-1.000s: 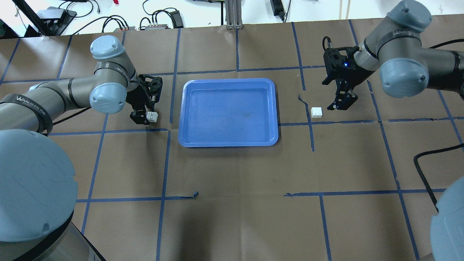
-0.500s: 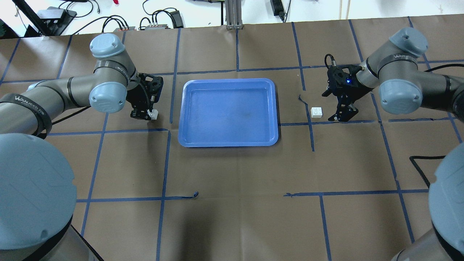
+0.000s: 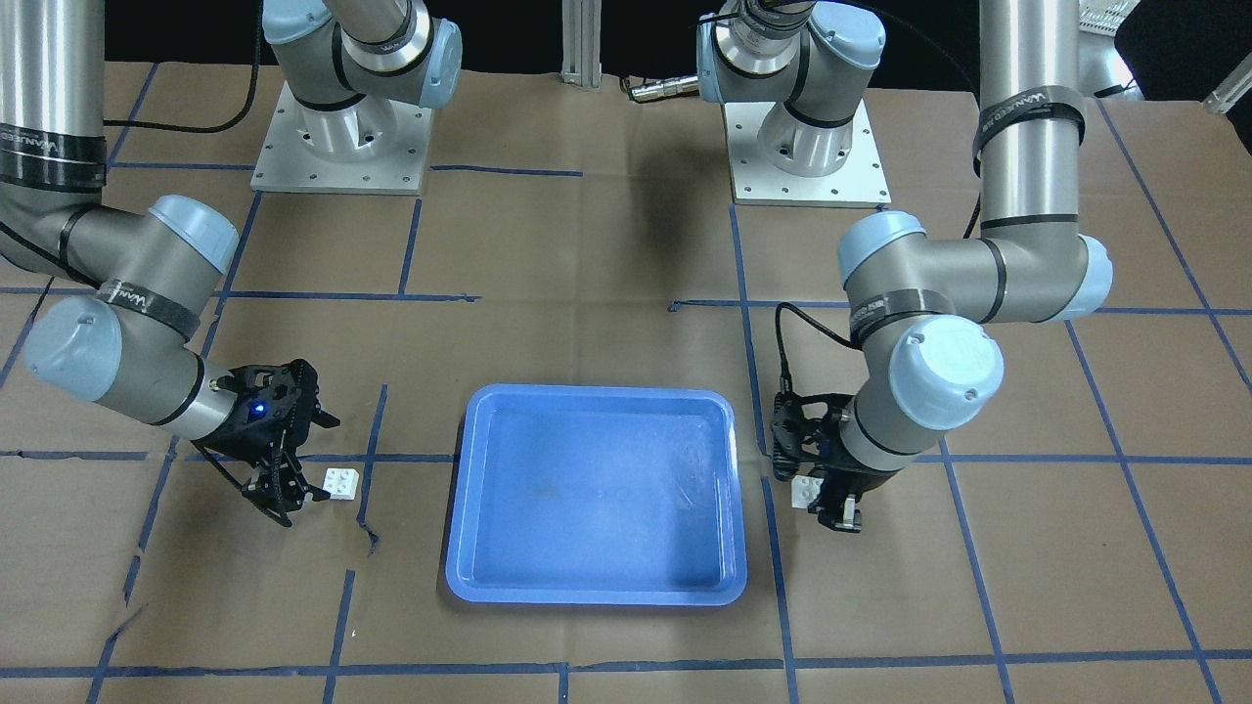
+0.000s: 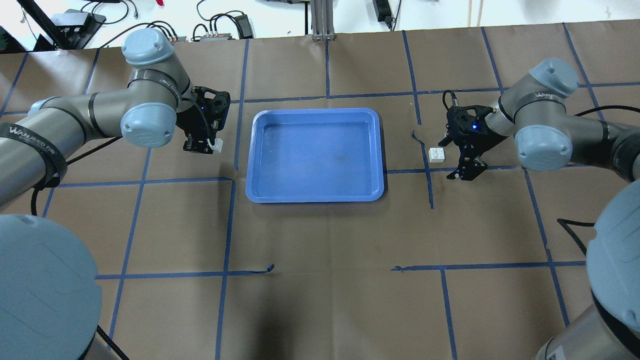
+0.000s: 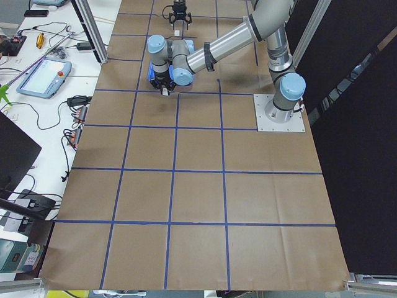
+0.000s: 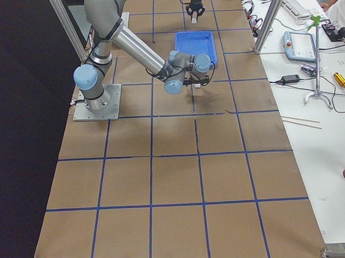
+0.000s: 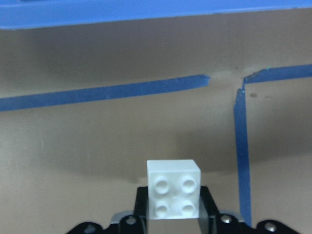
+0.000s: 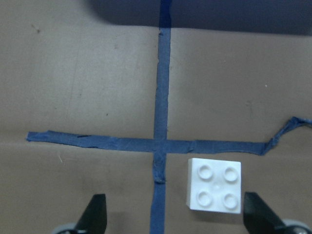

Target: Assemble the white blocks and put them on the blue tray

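Observation:
I should next grab the second white block by its smooth sides with my right gripper. Its studded top (image 3: 340, 479) (image 8: 217, 185) will stay free while I carry it to the blue tray.
The blue tray (image 4: 315, 197) lies empty at mid-table, also seen in the front view (image 3: 597, 587). My left gripper (image 4: 207, 146) is shut on one white block (image 4: 216, 145), held just left of the tray; the left wrist view shows the block (image 7: 173, 189) studs-up between the fingers, above the paper. The other white block (image 4: 437, 154) lies on the table right of the tray. My right gripper (image 4: 454, 159) is open and low beside it. In the right wrist view this block (image 8: 214, 191) sits between the fingers (image 8: 95, 217), close to the right one.
Brown paper with blue tape lines covers the table. Cables and power supplies lie along the far edge (image 4: 215, 30). The arm bases (image 3: 342, 137) stand on the robot's side. A loose black cable (image 4: 575, 225) lies at the right.
My left gripper has risen with its block, staying beside the tray. My right gripper has come down and nearer, so its open fingers now flank the block on the table.

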`<state>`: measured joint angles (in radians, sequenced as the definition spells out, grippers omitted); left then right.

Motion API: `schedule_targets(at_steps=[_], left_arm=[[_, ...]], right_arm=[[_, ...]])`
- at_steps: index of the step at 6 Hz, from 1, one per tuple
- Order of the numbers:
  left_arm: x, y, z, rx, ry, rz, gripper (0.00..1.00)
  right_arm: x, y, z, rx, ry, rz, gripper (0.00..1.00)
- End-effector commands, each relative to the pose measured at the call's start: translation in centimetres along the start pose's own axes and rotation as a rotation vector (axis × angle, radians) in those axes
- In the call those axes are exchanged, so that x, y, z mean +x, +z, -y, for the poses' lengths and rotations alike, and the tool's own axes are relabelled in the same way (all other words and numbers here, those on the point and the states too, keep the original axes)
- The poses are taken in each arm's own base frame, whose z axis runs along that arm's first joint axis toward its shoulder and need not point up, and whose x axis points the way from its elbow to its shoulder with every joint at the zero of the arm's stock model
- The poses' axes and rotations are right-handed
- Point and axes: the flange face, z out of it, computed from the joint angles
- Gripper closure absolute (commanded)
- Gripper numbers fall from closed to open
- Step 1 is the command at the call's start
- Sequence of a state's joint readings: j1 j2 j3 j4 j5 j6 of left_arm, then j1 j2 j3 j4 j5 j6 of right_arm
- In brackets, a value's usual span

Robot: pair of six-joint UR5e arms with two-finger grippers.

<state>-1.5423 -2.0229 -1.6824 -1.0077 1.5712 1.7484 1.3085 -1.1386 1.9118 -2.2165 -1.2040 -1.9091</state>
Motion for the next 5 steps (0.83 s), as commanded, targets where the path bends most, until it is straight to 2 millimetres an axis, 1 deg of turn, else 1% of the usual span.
schedule_targets(at_steps=[1,2,3,4,5], left_arm=[[-0.6,-1.5,9.6,0.008,-0.047,0.033,0.96],[-0.3,-0.4,12.7,0.020,-0.048,0.021,0.95],[0.6,0.6,17.2,0.014,-0.058,0.025,0.95],[0.5,3.0,18.0,0.016,-0.081,0.002,0.95],[0.4,5.4,20.1,0.010,-0.091,0.018,0.95]], right_arm=[[0.1,0.0,-0.1,-0.001,0.006,-0.001,0.00],[0.3,-0.1,0.0,0.004,0.005,-0.006,0.00],[0.5,-0.2,0.0,-0.002,0.001,-0.025,0.02],[0.5,0.2,-0.1,0.001,0.000,-0.020,0.05],[0.5,0.1,-0.1,0.000,-0.001,-0.022,0.12]])
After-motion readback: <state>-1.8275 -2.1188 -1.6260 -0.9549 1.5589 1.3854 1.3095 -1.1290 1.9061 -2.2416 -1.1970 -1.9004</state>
